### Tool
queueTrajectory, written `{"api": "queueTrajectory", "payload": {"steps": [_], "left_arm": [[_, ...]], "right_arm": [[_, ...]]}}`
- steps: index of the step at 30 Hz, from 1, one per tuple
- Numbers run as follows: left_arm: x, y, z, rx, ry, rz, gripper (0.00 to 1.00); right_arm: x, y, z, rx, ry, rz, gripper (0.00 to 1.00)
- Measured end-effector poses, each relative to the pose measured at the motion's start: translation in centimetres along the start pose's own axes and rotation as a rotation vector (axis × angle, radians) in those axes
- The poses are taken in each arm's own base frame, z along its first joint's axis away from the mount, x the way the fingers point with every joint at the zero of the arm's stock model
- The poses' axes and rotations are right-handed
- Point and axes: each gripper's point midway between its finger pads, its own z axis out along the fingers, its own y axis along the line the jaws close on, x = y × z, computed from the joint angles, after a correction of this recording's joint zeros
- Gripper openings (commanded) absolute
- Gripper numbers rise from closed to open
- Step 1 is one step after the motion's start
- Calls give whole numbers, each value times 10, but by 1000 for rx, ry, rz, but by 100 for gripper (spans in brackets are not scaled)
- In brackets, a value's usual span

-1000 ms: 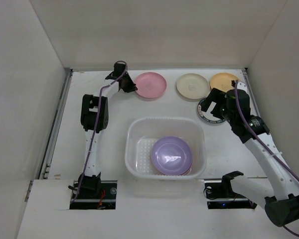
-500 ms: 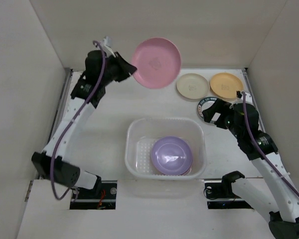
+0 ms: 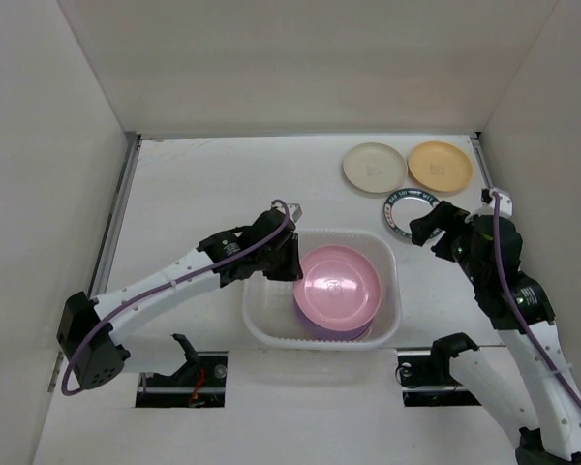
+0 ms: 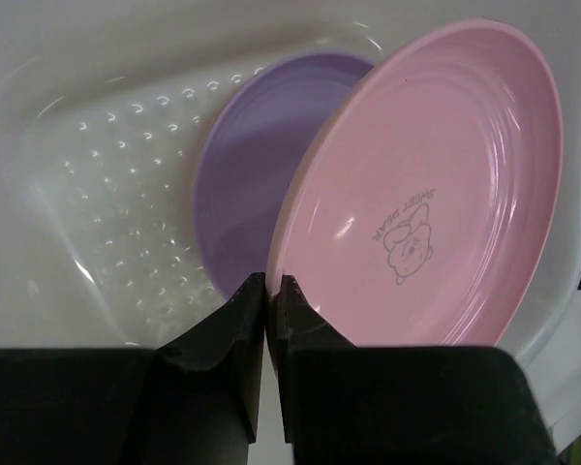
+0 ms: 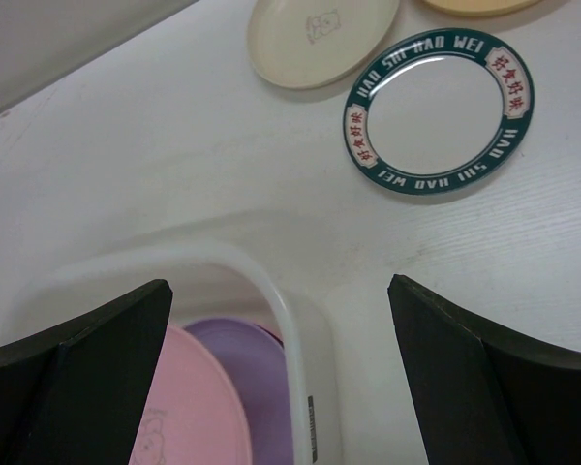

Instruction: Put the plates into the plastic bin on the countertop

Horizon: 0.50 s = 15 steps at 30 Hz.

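Observation:
My right gripper reaches the teal-rimmed plate next and grabs its rim on the right gripper's side, so the opposite side stays free to enter the bin.
A pink plate [image 3: 341, 284] [image 4: 436, 194] [image 5: 194, 407] hangs tilted inside the plastic bin [image 3: 261, 242] [image 4: 107, 194] [image 5: 271, 291]. My left gripper [image 3: 292, 262] [image 4: 273, 281] is shut on its left rim. Under it a purple plate [image 3: 302, 318] [image 4: 252, 174] [image 5: 257, 387] lies on top of another plate in the bin. On the countertop [image 3: 203, 184] at the back right sit a cream plate [image 3: 374, 167] [image 5: 320, 39], an orange-yellow plate [image 3: 440, 165] [image 5: 474, 5] and a white plate with a teal lettered rim [image 3: 399, 199] [image 5: 438, 111]. My right gripper [image 3: 428, 228] [image 5: 279, 286] hovers open beside the teal-rimmed plate, holding nothing.
White walls close in the countertop at the left [image 3: 48, 174], back [image 3: 300, 68] and right [image 3: 552, 145]. The right arm [image 3: 508, 291] reaches along the right side of the bin. The left arm [image 3: 165, 286] lies across the countertop left of the bin.
My left gripper lifted the pink plate from the back of the countertop, swung it up and brought it down into the bin. The right gripper drew back off the teal-rimmed plate, still open.

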Motion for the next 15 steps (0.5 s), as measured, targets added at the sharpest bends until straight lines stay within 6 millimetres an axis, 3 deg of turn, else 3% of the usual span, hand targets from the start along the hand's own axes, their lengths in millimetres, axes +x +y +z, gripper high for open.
{"api": "queueTrajectory", "payload": {"steps": [7,15], "left_arm": [[12,15,13,-50,16,18,6],[45,52,49,-158,127,79,13]], "right_arm": [[3,-31,29,162,44,25,100],[43,-74,87,343,183,115,100]]}}
